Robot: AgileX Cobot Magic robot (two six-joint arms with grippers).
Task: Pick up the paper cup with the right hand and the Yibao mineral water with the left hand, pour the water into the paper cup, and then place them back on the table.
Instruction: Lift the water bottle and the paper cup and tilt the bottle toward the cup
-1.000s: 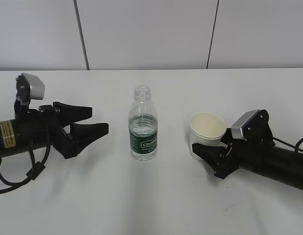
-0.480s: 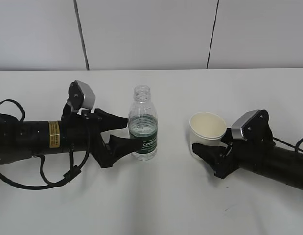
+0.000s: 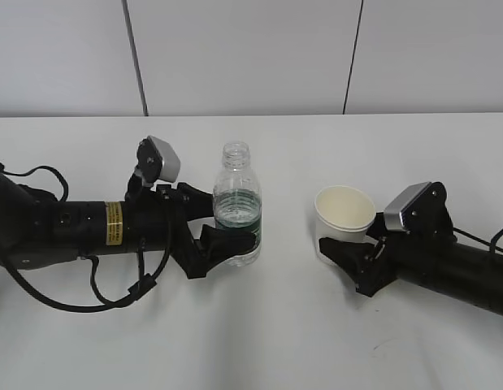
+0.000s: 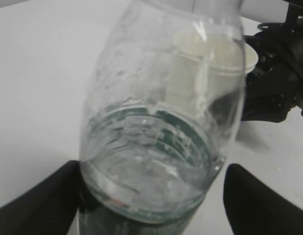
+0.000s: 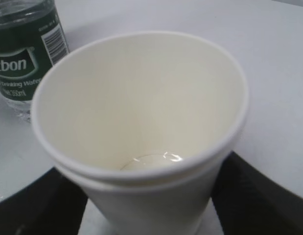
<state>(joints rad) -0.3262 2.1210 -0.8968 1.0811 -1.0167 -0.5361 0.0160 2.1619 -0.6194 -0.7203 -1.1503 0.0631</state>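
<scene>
My right gripper already holds the paper cup around its body below the cup's rim (image 3: pixel 342 231). This way the paper cup's opening (image 3: pixel 344 203) stays free for the water to go in.
The Yibao mineral water (image 3: pixel 236 215) stands upright and uncapped at the table's middle, its green label low on the clear body. My left gripper (image 3: pixel 228 227) is open around its lower half. In the left wrist view the bottle (image 4: pixel 161 122) fills the frame; one finger (image 4: pixel 38 205) lies against it and the other finger (image 4: pixel 261 205) stands apart. The paper cup (image 3: pixel 344 213) stands upright to the right. My right gripper (image 3: pixel 336 237) is closed on it with a finger against each side of it. The right wrist view looks into the cup (image 5: pixel 141 112), between the fingers (image 5: pixel 254 196).
The white table (image 3: pixel 259 325) stretches bare in front of both arms. A grey panelled wall (image 3: pixel 251 57) rises behind its far edge. The bottle (image 5: pixel 24 49) stands close to the cup's left, with a hand's width between them.
My left arm has slid right along the table, bringing its open fingers from well clear of the bottle to either side of it. The right arm, cup and bottle have stayed still.
</scene>
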